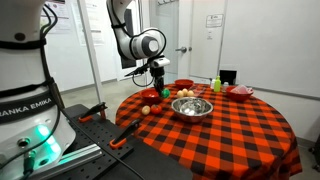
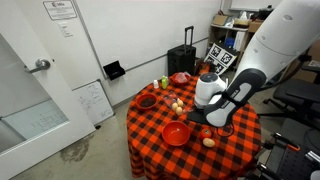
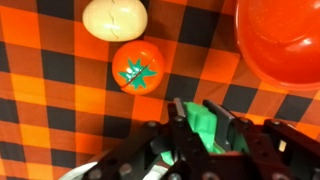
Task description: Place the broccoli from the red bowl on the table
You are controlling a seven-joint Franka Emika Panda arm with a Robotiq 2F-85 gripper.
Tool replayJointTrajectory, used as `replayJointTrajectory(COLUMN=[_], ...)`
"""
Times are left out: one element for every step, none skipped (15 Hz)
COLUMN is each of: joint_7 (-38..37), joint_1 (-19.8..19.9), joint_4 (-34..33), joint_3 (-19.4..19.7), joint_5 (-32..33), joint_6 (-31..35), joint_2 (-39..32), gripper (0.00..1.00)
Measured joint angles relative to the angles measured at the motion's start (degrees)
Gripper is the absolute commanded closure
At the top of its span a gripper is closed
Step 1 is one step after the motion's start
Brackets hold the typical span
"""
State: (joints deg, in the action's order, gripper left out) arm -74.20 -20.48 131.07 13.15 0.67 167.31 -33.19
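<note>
The green broccoli hangs above the cloth, so the robot's gripper needs to lower it first. The broccoli would fall beside the tomato and red bowl if the gripper opened now.
In the wrist view my gripper (image 3: 198, 122) is shut on a piece of green broccoli (image 3: 200, 128) and holds it above the red-and-black checked table (image 3: 60, 110). The red bowl (image 3: 280, 40) lies just beyond it at the upper right, and it also shows in an exterior view (image 2: 177, 133). In an exterior view the gripper (image 1: 157, 78) hangs over the far-left part of the table (image 1: 230, 140). In the other exterior view the arm hides the jaws.
A tomato (image 3: 137, 68) and a pale egg-like object (image 3: 115, 16) lie on the cloth just ahead of the jaws. A steel bowl (image 1: 192, 106) stands mid-table. Two more red dishes (image 1: 240, 92) (image 1: 183, 84) and a green bottle (image 1: 215, 83) stand at the far side.
</note>
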Motion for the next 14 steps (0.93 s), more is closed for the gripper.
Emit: replayJointTrajectory(joint_7=[0.0, 0.0, 0.0, 0.0, 0.0, 0.0, 0.1, 0.1, 0.1, 0.1, 0.1, 0.1, 0.1, 0.1], joint_1=[0.5, 1.0, 1.5, 2.0, 2.3, 2.7, 3.1, 3.5, 3.8, 4.1, 4.4, 4.6, 4.7, 4.8], joint_4=[-0.1, -0.2, -0.3, -0.6, -0.8, -1.2, -1.6, -2.1, -2.7, -3.3, -3.9, -4.6, -5.1, -5.7], joint_3=[-0.7, -1.4, -2.0, -2.5, -2.9, -3.2, -3.5, -3.7, -3.9, -4.0, -4.1, -4.1, -4.1, -4.1], joint_5=[-0.7, -1.4, -2.1, -2.8, -3.5, -4.1, -4.7, -5.3, -5.7, -6.0, -6.3, -6.4, -6.6, -6.8], joint_6=[0.5, 1.0, 1.5, 1.9, 2.4, 2.7, 3.0, 3.1, 3.2, 3.2, 3.2, 3.2, 3.2, 3.2], joint_2=[-0.7, -1.4, -2.3, -3.2, -4.0, -4.9, -5.7, -6.5, -7.2, -7.9, -8.5, -9.0, -9.5, -9.9], gripper=[0.91, 0.91, 0.91, 0.91, 0.91, 0.91, 0.91, 0.91, 0.91, 0.91, 0.91, 0.61, 0.48, 0.41])
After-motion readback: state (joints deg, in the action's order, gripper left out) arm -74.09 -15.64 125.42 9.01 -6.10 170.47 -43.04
